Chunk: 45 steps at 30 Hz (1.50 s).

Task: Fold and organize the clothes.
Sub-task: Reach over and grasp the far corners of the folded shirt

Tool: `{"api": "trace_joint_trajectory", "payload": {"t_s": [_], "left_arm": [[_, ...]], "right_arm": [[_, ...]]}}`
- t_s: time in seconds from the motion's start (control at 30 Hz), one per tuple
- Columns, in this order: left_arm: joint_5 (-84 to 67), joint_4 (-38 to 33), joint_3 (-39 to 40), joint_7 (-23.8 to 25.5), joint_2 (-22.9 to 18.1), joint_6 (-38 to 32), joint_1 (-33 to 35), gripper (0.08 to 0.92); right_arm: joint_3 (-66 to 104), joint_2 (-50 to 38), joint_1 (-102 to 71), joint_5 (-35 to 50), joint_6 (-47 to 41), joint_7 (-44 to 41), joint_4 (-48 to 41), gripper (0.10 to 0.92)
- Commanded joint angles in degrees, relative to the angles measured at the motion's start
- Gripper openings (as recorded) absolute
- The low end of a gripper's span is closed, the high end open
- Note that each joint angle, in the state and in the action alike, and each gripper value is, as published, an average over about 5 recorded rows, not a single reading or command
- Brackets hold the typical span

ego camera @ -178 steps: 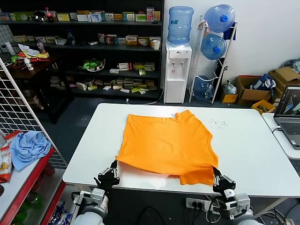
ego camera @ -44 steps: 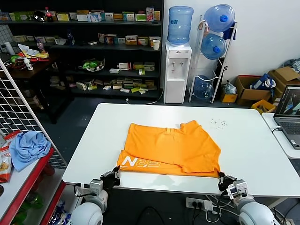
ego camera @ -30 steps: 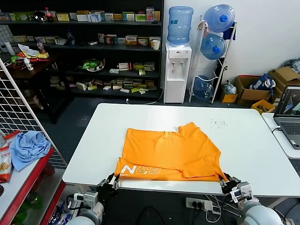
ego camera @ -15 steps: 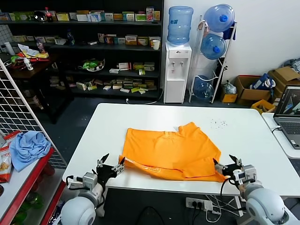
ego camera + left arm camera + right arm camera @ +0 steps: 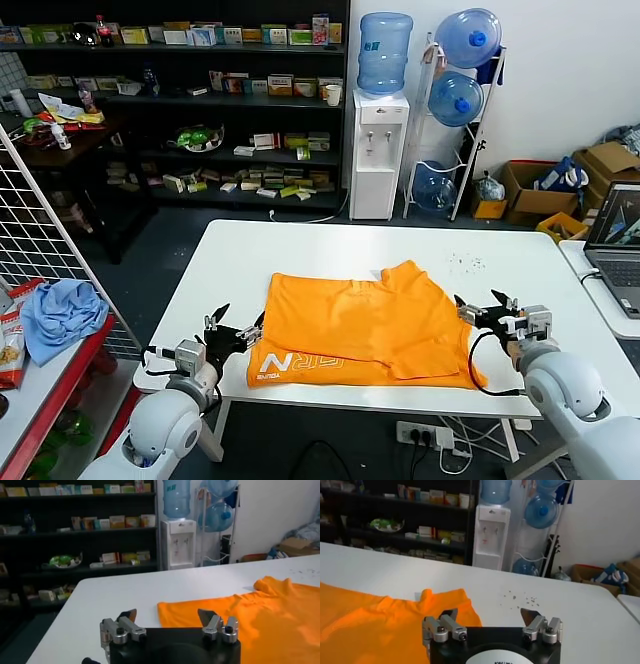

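I should next grab the orange T-shirt [image 5: 365, 320] with my left gripper by its plain corner opposite the lettering to fold it.
The orange T-shirt [image 5: 365, 320] lies folded on the white table [image 5: 520, 260], with a strip of white lettering [image 5: 300, 365] showing along its near edge. My left gripper [image 5: 235, 335] is open and empty, just off the shirt's near left corner. My right gripper [image 5: 490, 308] is open and empty beside the shirt's right edge. In the left wrist view the open gripper [image 5: 167, 616] faces the shirt [image 5: 250, 615]. In the right wrist view the open gripper [image 5: 490, 615] hovers over the table with the shirt [image 5: 380, 625] to one side.
A light blue cloth [image 5: 60, 315] lies on the red shelf at the left, in front of a wire grid. A laptop [image 5: 618, 245] stands on a side table at the right. Small specks [image 5: 465, 263] dot the table. A water dispenser [image 5: 377, 150] and shelves stand behind.
Both grippers held the shirt's near corners and folded the near part; they have now let go, opened and moved up beside the shirt. The lettered strip lies flat at the front.
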Motion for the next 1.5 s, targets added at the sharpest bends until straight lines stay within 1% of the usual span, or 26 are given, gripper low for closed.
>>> {"api": "trace_joint_trajectory", "payload": {"t_s": [0.03, 0.23, 0.37, 0.5, 0.7, 0.9, 1.3, 1.4, 1.5], "left_arm": [[-5.9, 8.5, 3.0, -0.8, -2.0, 0.9, -11.1, 0.823], [-7.4, 21.1, 7.3, -1.1, -6.3, 1.6, -21.5, 0.823], [-7.1, 30.1, 9.3, -0.5, -9.3, 1.6, -27.1, 0.823], [-5.5, 38.8, 9.9, 0.7, -12.4, 1.0, -31.2, 0.823], [-2.7, 46.3, 10.8, 2.3, -15.3, 0.4, -34.7, 0.823], [-1.0, 49.5, 10.7, 2.9, -16.2, -0.1, -35.4, 0.823], [0.1, 50.2, 10.3, 3.5, -16.4, -0.1, -34.4, 0.823], [0.4, 50.0, 10.1, 3.6, -16.4, -0.2, -34.0, 0.82], [0.6, 49.4, 9.9, 3.6, -16.2, -0.3, -33.3, 0.778]], "right_arm": [[-5.6, 2.6, 13.4, 1.9, -1.3, -5.0, -11.5, 0.823], [-9.4, 7.4, 21.8, -1.4, -4.9, -11.5, -21.1, 0.823], [-10.9, 10.7, 25.2, -5.3, -3.7, -15.0, -27.2, 0.823], [-11.2, 12.8, 26.9, -8.0, -1.9, -17.3, -32.0, 0.823], [-10.6, 15.0, 28.0, -10.4, -0.6, -19.1, -38.2, 0.823], [-10.5, 15.9, 27.6, -12.2, 0.6, -19.6, -40.1, 0.823], [-10.4, 18.4, 28.3, -14.5, 3.3, -20.0, -44.1, 0.822], [-10.4, 19.4, 28.8, -14.9, 3.9, -20.0, -45.3, 0.781], [-10.4, 20.3, 29.2, -15.8, 4.8, -20.0, -46.6, 0.697]]}}
